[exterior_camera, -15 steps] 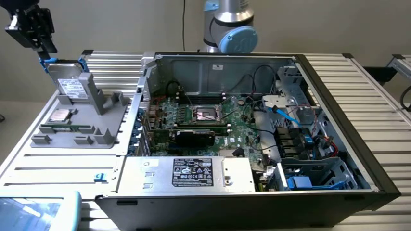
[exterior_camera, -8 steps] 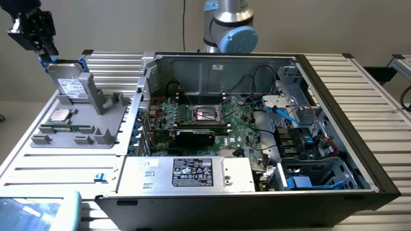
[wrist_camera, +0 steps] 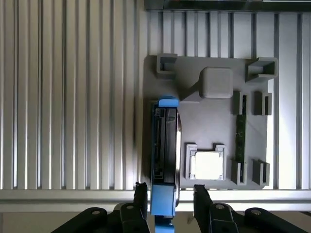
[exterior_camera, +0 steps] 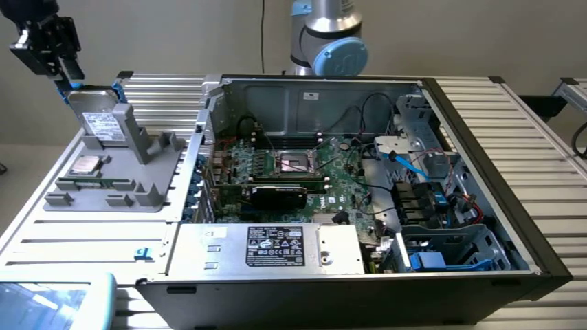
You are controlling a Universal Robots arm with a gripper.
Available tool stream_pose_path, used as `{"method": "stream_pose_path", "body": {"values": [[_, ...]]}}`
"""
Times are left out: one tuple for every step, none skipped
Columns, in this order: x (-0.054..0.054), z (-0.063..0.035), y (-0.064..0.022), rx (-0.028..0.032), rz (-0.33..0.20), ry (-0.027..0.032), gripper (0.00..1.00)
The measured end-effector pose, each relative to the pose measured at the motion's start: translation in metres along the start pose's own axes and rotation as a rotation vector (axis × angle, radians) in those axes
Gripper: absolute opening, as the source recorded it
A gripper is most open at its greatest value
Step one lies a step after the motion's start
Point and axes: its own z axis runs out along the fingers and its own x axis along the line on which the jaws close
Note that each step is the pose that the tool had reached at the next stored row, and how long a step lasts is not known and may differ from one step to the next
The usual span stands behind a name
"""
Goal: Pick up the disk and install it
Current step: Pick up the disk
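It isn't time to close on the disk yet, and my gripper should go lower first. My fingers stop above the disk's upper corner [exterior_camera: 78, 96] beside the blue bracket [exterior_camera: 118, 91] in the exterior view.
The disk [exterior_camera: 99, 113] is a grey metal drive with a white label and a blue bracket, and it stands on edge, leaning in a grey fixture [exterior_camera: 110, 196] at the exterior view's left. My gripper [exterior_camera: 69, 77] hangs just over its upper far corner. In the wrist view I look down the disk's thin edge [wrist_camera: 165, 141]. The gripper [wrist_camera: 170, 195] straddles the blue bracket end, one black finger [wrist_camera: 141, 194] on each side with a small gap to the disk. It is open and holds nothing.
The fixture [wrist_camera: 204, 121] also carries a small square silver chip [wrist_camera: 207, 165] and a green memory stick [wrist_camera: 240, 128]. The open computer case [exterior_camera: 477, 172], with a silver power supply [exterior_camera: 275, 247] and drive bays [exterior_camera: 449, 254], fills the slatted table's middle. The arm's base [exterior_camera: 326, 41] stands behind it.
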Motion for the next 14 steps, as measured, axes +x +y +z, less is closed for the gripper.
{"method": "stream_pose_path", "body": {"values": [[0.000, 0.0013, -0.0005, 0.0001, 0.000, 0.0000, 0.50], [0.000, 0.0029, -0.0010, 0.0001, 0.000, 0.0001, 0.50], [0.000, 0.0045, -0.0013, 0.0000, 0.000, 0.0002, 0.50], [0.000, 0.0062, -0.0017, 0.0000, 0.000, 0.0004, 0.50], [0.000, 0.0080, -0.0019, 0.0001, 0.000, 0.0006, 0.50], [0.000, 0.0098, -0.0021, 0.0000, 0.000, 0.0009, 0.50], [0.001, 0.0116, -0.0023, 0.0001, 0.001, 0.0012, 0.50], [0.001, 0.0133, -0.0024, 0.0002, 0.001, 0.0015, 0.50], [0.001, 0.0151, -0.0026, 0.0002, 0.001, 0.0019, 0.50], [0.001, 0.0170, -0.0027, 0.0001, 0.001, 0.0022, 0.50], [0.001, 0.0188, -0.0029, 0.0001, 0.001, 0.0026, 0.50], [0.001, 0.0206, -0.0030, 0.0001, 0.002, 0.0029, 0.50], [0.001, 0.0224, -0.0031, 0.0002, 0.002, 0.0032, 0.50], [0.001, 0.0242, -0.0033, 0.0002, 0.003, 0.0036, 0.50]]}}
